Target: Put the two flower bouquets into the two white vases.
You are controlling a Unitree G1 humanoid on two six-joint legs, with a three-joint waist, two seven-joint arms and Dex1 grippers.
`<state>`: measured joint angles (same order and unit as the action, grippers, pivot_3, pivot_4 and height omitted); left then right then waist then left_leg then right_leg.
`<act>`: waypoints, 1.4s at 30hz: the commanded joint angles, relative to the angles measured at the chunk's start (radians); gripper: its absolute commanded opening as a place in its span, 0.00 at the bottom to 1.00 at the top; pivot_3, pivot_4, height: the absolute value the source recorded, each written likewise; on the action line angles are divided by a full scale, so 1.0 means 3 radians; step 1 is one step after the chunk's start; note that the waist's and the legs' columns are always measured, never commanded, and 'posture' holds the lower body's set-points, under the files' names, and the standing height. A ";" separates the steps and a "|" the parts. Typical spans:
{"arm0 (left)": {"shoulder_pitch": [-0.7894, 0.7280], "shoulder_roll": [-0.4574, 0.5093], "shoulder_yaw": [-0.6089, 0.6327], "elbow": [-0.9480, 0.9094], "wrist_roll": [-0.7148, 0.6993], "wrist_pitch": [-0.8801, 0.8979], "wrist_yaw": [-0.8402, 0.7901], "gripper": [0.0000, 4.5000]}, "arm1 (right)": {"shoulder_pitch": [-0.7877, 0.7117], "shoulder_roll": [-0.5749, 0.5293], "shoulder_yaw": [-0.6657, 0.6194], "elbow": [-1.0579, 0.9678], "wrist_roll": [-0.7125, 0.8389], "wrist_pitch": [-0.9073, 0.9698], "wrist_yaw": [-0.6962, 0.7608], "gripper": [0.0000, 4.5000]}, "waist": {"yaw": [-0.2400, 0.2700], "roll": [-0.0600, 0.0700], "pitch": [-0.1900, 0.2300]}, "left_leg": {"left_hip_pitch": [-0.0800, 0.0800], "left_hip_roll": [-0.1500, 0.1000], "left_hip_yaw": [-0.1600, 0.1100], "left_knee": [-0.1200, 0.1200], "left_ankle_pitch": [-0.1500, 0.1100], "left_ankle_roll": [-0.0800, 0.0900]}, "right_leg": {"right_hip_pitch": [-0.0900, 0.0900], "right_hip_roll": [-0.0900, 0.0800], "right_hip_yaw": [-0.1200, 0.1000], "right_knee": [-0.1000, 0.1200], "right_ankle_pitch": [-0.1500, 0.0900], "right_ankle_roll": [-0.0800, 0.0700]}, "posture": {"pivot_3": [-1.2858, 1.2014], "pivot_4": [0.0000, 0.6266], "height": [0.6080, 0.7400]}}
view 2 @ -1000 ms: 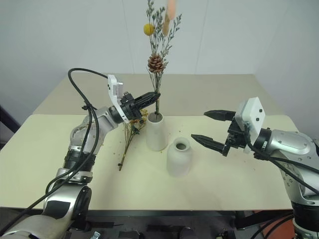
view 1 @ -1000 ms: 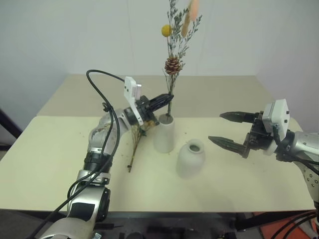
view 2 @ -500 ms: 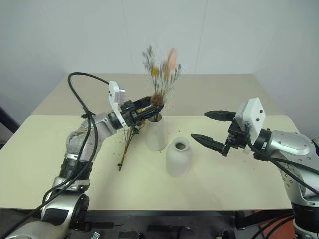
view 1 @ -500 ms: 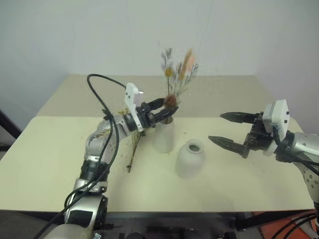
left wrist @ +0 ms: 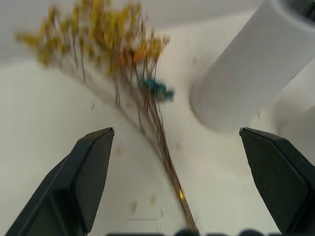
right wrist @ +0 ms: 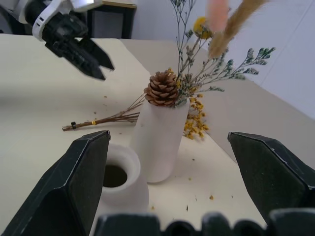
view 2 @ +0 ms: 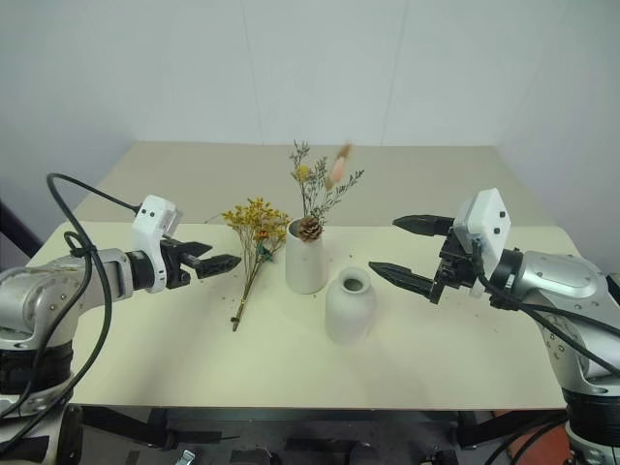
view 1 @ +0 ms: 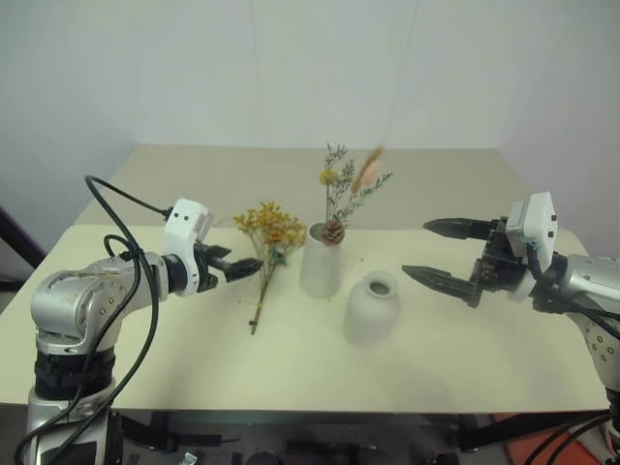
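Observation:
My left gripper is going to pick up the bushy yellow bouquet by its bundled stems next, because the yellow blooms at the bouquet's top are brittle and spread wide.
The sparse bouquet with the brown pinecone stands upright in the taller white vase. The squat white vase sits empty, to the right of the tall one and nearer to me. The bushy yellow bouquet lies flat on the table left of the tall vase, its stems pointing toward me. My left gripper is open, low over the table just left of those stems, holding nothing. My right gripper hovers open and empty to the right of the squat vase.
A cream table carries everything, with a second table butted behind it. Small flower crumbs lie scattered around the vases. A black cable loops over my left arm.
My left gripper opened and let go of the sparse bouquet, which dropped down into the taller vase. The left arm then pulled back left and down beside the yellow bouquet. The right arm stayed still.

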<state>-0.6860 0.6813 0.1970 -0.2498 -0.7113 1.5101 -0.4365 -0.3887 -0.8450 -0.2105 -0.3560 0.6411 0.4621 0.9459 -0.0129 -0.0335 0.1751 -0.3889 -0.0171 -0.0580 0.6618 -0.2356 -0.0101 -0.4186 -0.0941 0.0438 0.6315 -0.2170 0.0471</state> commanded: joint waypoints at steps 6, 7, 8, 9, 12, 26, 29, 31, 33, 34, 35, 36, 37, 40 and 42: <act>-0.0510 -0.0133 -0.0559 0.0571 -0.0225 0.0348 0.0361 1.00 | -0.0218 -0.0060 0.0126 0.0009 -0.0040 -0.0024 0.0188 1.00 | -0.0012 0.0000 0.0000 | -0.0001 0.0000 0.0001 0.0000 0.0000 0.0000 | -0.0004 0.0000 0.0002 0.0003 0.0001 -0.0002 | 0.52 0.24 1.00; -0.0580 -0.0190 -0.0653 0.0673 -0.0183 0.0348 0.0439 1.00 | -0.0243 -0.0074 0.0148 0.0019 -0.0045 -0.0007 0.0215 1.00 | -0.0009 0.0000 0.0000 | -0.0001 0.0000 0.0000 0.0000 0.0000 -0.0001 | -0.0003 0.0000 0.0002 0.0003 0.0001 -0.0003 | 0.52 0.24 1.00; -0.0637 -0.0245 -0.0740 0.0754 -0.0116 0.0348 0.0506 1.00 | -0.0271 -0.0086 0.0177 0.0036 -0.0065 0.0000 0.0233 1.00 | -0.0008 0.0000 0.0000 | 0.0000 0.0000 0.0001 0.0000 0.0000 -0.0001 | -0.0002 0.0000 0.0002 0.0002 0.0002 -0.0003 | 0.52 0.24 1.00; -0.0673 -0.0294 -0.0792 0.0809 -0.0059 0.0348 0.0565 1.00 | -0.0292 -0.0094 0.0196 0.0047 -0.0076 0.0009 0.0246 1.00 | -0.0007 0.0000 0.0000 | 0.0001 0.0000 0.0001 0.0000 0.0000 -0.0001 | -0.0002 0.0000 0.0002 0.0002 0.0002 -0.0003 | 0.52 0.24 1.00; -0.0716 -0.0470 -0.0894 0.0954 0.0212 0.0348 0.0747 1.00 | -0.0344 -0.0089 0.0231 0.0065 -0.0090 0.0002 0.0280 1.00 | -0.0014 0.0000 0.0000 | -0.0002 -0.0001 0.0001 0.0000 0.0000 -0.0001 | -0.0004 0.0000 0.0003 -0.0001 0.0001 -0.0003 | 0.52 0.24 1.00; -0.0755 -0.0554 -0.0901 0.1104 0.0689 0.0340 0.0800 1.00 | -0.0352 -0.0175 0.0233 0.0091 -0.0093 0.0042 0.0441 1.00 | -0.0009 0.0000 0.0000 | -0.0006 -0.0002 0.0001 0.0000 0.0000 -0.0001 | -0.0009 -0.0001 0.0005 0.0001 0.0002 -0.0003 | 0.52 0.24 1.00; -0.0745 -0.0574 -0.0915 0.1131 0.0789 0.0302 0.0790 1.00 | -0.0363 -0.0188 0.0221 0.0101 -0.0086 0.0050 0.0461 1.00 | -0.0006 0.0000 0.0000 | -0.0006 -0.0002 0.0001 0.0000 0.0000 -0.0001 | -0.0009 -0.0001 0.0004 0.0002 0.0002 -0.0004 | 0.52 0.24 1.00; -0.0725 -0.0594 -0.0942 0.1211 0.0849 0.0235 0.0770 1.00 | -0.0371 -0.0192 0.0220 0.0103 -0.0081 0.0054 0.0473 1.00 | -0.0008 0.0000 0.0000 | -0.0006 -0.0002 0.0001 0.0000 0.0000 -0.0001 | -0.0008 -0.0001 0.0004 0.0001 0.0002 -0.0003 | 0.52 0.24 1.00; -0.0709 -0.0633 -0.0968 0.1309 0.0901 0.0129 0.0730 0.91 | -0.0377 -0.0192 0.0221 0.0109 -0.0075 0.0056 0.0488 1.00 | -0.0010 0.0000 0.0000 | -0.0006 -0.0002 0.0001 0.0000 0.0000 -0.0001 | -0.0009 -0.0001 0.0004 0.0001 0.0002 -0.0003 | 0.52 0.24 1.00; -0.0705 -0.0655 -0.0986 0.1363 0.0921 0.0064 0.0697 0.86 | -0.0379 -0.0191 0.0223 0.0111 -0.0075 0.0058 0.0492 1.00 | -0.0008 0.0000 0.0000 | -0.0006 -0.0002 0.0001 0.0000 0.0000 -0.0001 | -0.0009 -0.0001 0.0004 0.0002 0.0002 -0.0004 | 0.52 0.24 1.00; -0.0703 -0.0682 -0.1021 0.1411 0.0954 -0.0015 0.0676 0.80 | -0.0382 -0.0190 0.0227 0.0117 -0.0078 0.0059 0.0497 1.00 | -0.0005 0.0000 0.0000 | -0.0005 -0.0002 0.0002 0.0000 0.0000 -0.0001 | -0.0008 -0.0002 0.0004 0.0002 0.0002 -0.0004 | 0.52 0.24 1.00; -0.0706 -0.0707 -0.1052 0.1454 0.0990 -0.0080 0.0661 0.73 | -0.0385 -0.0189 0.0232 0.0121 -0.0081 0.0061 0.0502 1.00 | -0.0004 0.0000 0.0000 | -0.0004 -0.0002 0.0002 0.0000 0.0000 -0.0001 | -0.0006 -0.0002 0.0004 0.0002 0.0002 -0.0004 | 0.52 0.24 1.00; -0.0717 -0.0733 -0.1068 0.1500 0.1025 -0.0126 0.0653 0.64 | -0.0388 -0.0189 0.0236 0.0122 -0.0083 0.0066 0.0505 1.00 | -0.0001 0.0000 0.0000 | -0.0001 -0.0002 0.0002 0.0000 0.0000 -0.0001 | -0.0003 -0.0002 0.0004 0.0002 0.0002 -0.0003 | 0.52 0.24 1.00; -0.0745 -0.0772 -0.1079 0.1620 0.1120 -0.0226 0.0620 0.43 | -0.0401 -0.0193 0.0236 0.0121 -0.0080 0.0081 0.0513 1.00 | 0.0019 0.0001 -0.0001 | 0.0001 -0.0003 0.0002 0.0000 0.0000 -0.0001 | 0.0000 -0.0003 0.0003 0.0002 0.0002 -0.0003 | 0.52 0.24 1.00; -0.0745 -0.0776 -0.1068 0.1707 0.1197 -0.0315 0.0613 0.29 | -0.0400 -0.0207 0.0237 0.0142 -0.0090 0.0079 0.0537 1.00 | 0.0022 0.0001 -0.0002 | 0.0003 -0.0003 0.0002 0.0000 0.0000 -0.0001 | 0.0003 -0.0003 0.0003 0.0002 0.0002 -0.0003 | 0.52 0.24 1.00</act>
<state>-0.9047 0.4598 -0.1122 0.2329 -0.3654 1.4336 -0.2404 -0.4939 -0.8895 -0.1238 -0.3049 0.6099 0.4863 1.1001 -0.0063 -0.0331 0.1745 -0.3879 -0.0182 -0.0575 0.6618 -0.2355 -0.0103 -0.4177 -0.0952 0.0447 0.6320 -0.2164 0.0462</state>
